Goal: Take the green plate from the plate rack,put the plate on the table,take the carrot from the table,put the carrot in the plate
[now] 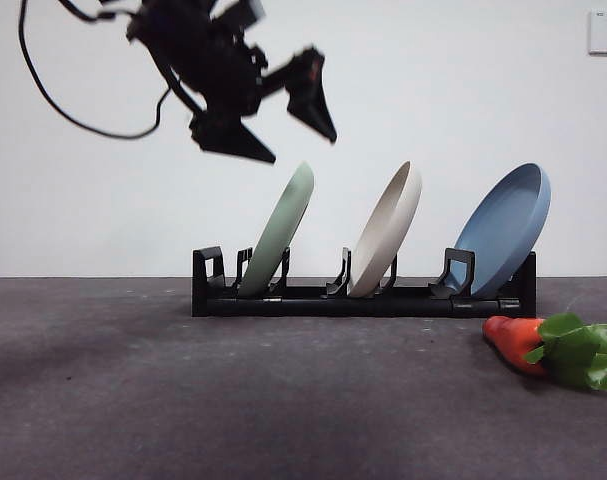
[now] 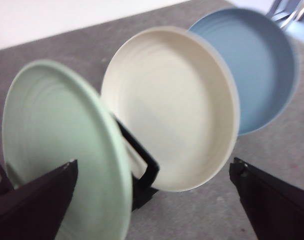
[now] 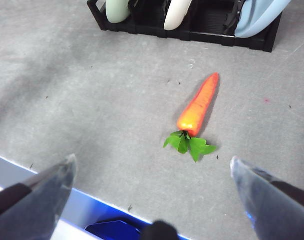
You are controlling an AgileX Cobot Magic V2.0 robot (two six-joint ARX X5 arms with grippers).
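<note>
I should grab the plate's free upper rim (image 1: 304,175) (image 2: 115,147) with my left gripper next, because black rack wires crowd the plate's lower edge. Then I can take the green plate from the rack.
The green plate (image 1: 280,234) stands tilted in the left slots of the black plate rack (image 1: 363,298). My left gripper (image 1: 283,118) hangs open in the air above and to the left of the plate's rim, touching nothing. In the left wrist view the green plate (image 2: 61,145) is close, between the spread jaws, the gripper (image 2: 152,200) empty. The carrot (image 1: 518,340) lies on the table (image 1: 183,400) in front of the rack's right end, leaves to the right. My right gripper (image 3: 152,192) is open and empty above the table, the carrot (image 3: 198,106) ahead of it.
A beige plate (image 1: 387,228) stands in the rack's middle and a blue plate (image 1: 503,230) at its right end. A wall socket (image 1: 605,32) is at the top right. The table's front edge with a blue strip (image 3: 91,210) shows in the right wrist view.
</note>
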